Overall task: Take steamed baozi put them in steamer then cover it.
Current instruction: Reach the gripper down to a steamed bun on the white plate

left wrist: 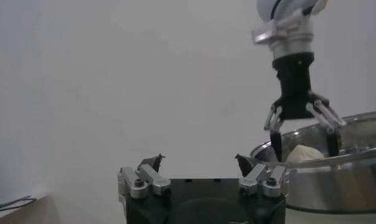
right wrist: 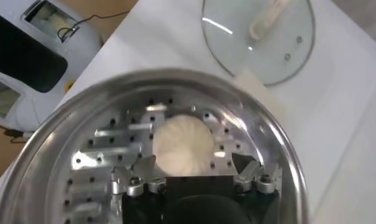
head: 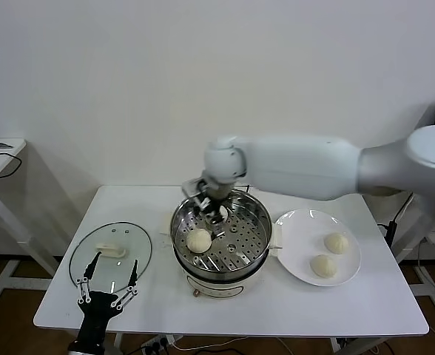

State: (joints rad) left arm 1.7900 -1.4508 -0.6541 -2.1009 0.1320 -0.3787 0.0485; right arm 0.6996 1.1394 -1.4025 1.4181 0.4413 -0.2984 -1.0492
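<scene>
I will next use my right gripper to grab the baozi on the white plate by its rounded sides, so that I fill the steamer with another baozi.
The shiny steel steamer (head: 258,222) stands mid-table on its white base. Two cream-white baozi (head: 199,240) lie on its perforated tray (right wrist: 115,158), one left of centre and one further back. My right gripper (head: 210,210) hangs open just above the left baozi (right wrist: 182,145), the fingers spread to either side and clear of it; the left wrist view shows the same right gripper (left wrist: 303,143) and baozi (left wrist: 303,153). Two more baozi (head: 336,242) (head: 323,265) rest on the white plate (head: 299,225) to the right. My left gripper (head: 108,279) waits open and empty at the table's front left.
The round glass lid (head: 129,244) with a white handle (head: 111,251) lies flat on the table left of the steamer, just beyond my left gripper (left wrist: 199,159); it also shows as the lid (right wrist: 236,42) in the right wrist view. The white table (head: 277,307) ends close behind the plate.
</scene>
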